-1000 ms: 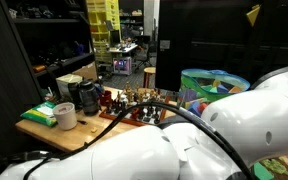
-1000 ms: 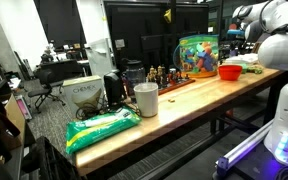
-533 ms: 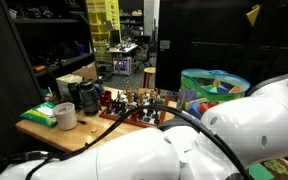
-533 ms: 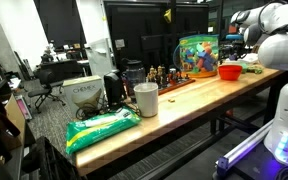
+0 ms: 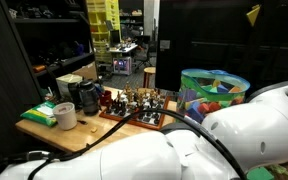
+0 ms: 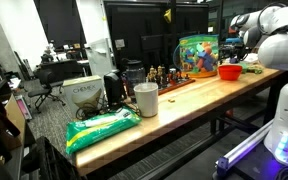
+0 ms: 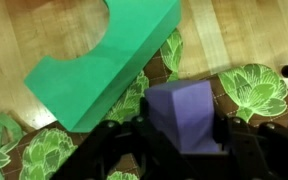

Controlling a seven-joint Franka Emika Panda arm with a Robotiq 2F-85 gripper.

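The purple block (image 7: 179, 112) would land flat on the mat beside the green block, so it is time for my gripper to open now.
In the wrist view my gripper (image 7: 182, 132) is shut on a purple block (image 7: 179, 112), whose sides are pressed by the black fingers (image 7: 229, 135). Just beyond it lies a green arch-shaped block (image 7: 94, 60), resting partly on a brown mat with green leaf prints (image 7: 249, 90) on the wooden table (image 7: 234, 30). The purple block hangs over the mat, close to the green block's edge. In an exterior view the white arm (image 6: 269, 30) reaches over the far end of the table; the gripper itself is hard to make out there.
A chess set (image 5: 134, 105) stands mid-table, with a white cup (image 6: 145, 99) and a green wipes pack (image 6: 104, 126) toward one end. A colourful toy bin (image 6: 197, 55) and a red bowl (image 6: 230, 71) sit near the arm. The arm's white body (image 5: 184, 150) fills the foreground.
The arm has shifted slightly in both exterior views. The grip on the purple block looks unchanged.
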